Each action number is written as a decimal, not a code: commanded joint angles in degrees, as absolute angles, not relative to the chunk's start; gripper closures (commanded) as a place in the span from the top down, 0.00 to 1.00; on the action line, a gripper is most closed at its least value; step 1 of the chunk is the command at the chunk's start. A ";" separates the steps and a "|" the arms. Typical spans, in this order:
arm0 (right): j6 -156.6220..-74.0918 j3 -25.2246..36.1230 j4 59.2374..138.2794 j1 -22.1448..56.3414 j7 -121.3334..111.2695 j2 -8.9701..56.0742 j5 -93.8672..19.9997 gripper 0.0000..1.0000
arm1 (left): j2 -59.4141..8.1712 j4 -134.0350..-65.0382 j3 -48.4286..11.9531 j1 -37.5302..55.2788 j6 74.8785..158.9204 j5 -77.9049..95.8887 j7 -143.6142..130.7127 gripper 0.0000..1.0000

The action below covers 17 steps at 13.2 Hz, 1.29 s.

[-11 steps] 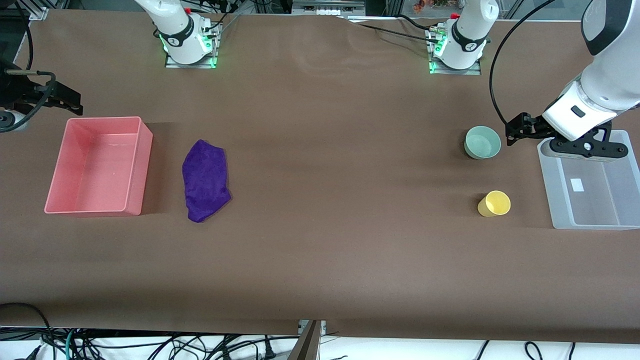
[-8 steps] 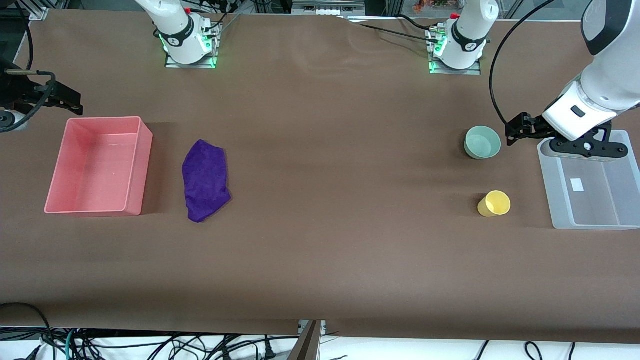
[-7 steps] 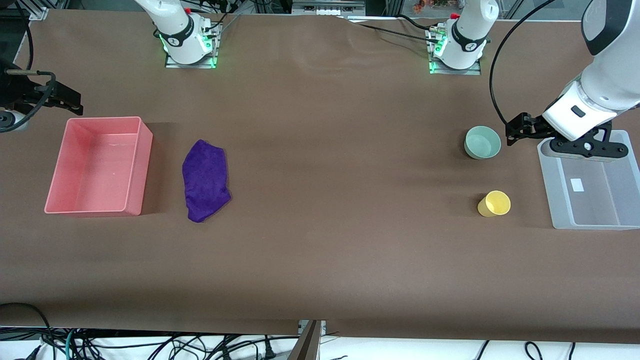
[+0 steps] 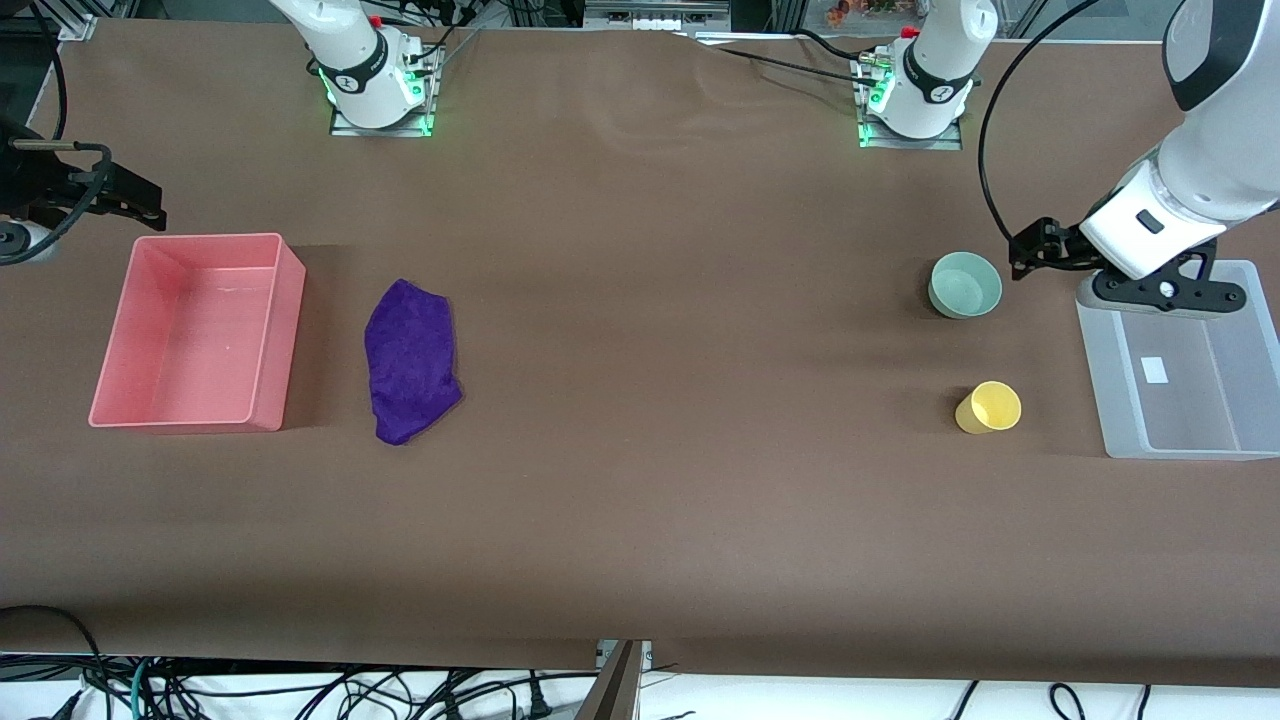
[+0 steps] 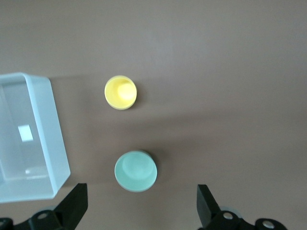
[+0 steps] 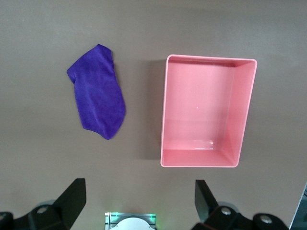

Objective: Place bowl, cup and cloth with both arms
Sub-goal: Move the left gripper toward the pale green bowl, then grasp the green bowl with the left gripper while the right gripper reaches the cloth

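Note:
My left gripper grabs the mint-green bowl by its rim next, to place it in the clear tray.
The mint-green bowl stands upright toward the left arm's end of the table. The yellow cup stands nearer the front camera than the bowl. The purple cloth lies flat beside the pink bin. My left gripper hovers over the clear tray's edge beside the bowl, open and empty. In the left wrist view the gripper has the bowl just ahead of its open jaws and the cup farther off. My right gripper waits high near the pink bin, open and empty. The cloth shows in its view.
An empty pink bin stands at the right arm's end of the table. An empty clear plastic tray, also in the left wrist view, stands at the left arm's end, beside the cup and bowl. The brown table stretches wide between cloth and bowl.
My left gripper has shifted slightly over the clear tray's edge toward the bowl. The right arm and all objects have not moved.

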<state>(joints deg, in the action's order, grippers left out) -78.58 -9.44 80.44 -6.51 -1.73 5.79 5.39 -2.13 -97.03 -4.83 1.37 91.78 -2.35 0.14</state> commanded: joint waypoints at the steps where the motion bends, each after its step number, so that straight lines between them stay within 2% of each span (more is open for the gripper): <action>1: -78.31 -9.40 80.33 -6.86 -2.29 5.62 4.40 1.00 | -1.41 -98.34 -4.39 1.32 88.34 -2.02 2.11 1.00; 4: -78.83 -9.58 80.42 -6.33 -1.50 5.71 4.39 1.00 | -1.32 -101.76 -4.48 -0.61 91.39 -1.76 2.46 1.00; 7: -80.41 -9.76 80.77 -6.07 -1.58 8.00 4.05 1.00 | -0.53 -109.92 -4.48 -4.20 100.34 -1.76 10.34 1.00; 11: -82.79 -9.93 80.86 -4.41 -1.58 13.69 4.30 1.00 | -1.66 -121.09 -4.48 -6.59 105.89 -1.84 20.53 1.00; 14: -86.38 -9.93 81.12 -2.81 -1.76 20.19 4.66 1.00 | -2.90 -132.76 -4.48 -9.31 122.02 -2.02 26.17 1.00; 17: -89.99 -9.84 82.27 -1.85 -1.50 25.91 4.40 1.00 | -8.07 -137.10 -4.48 -11.68 133.65 -2.02 34.68 1.00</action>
<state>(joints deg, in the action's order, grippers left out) -88.57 -9.92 82.61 -2.14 -1.71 22.76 4.76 -6.09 -135.28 -4.32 -9.75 128.62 -2.36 28.72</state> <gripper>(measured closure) 0.000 0.000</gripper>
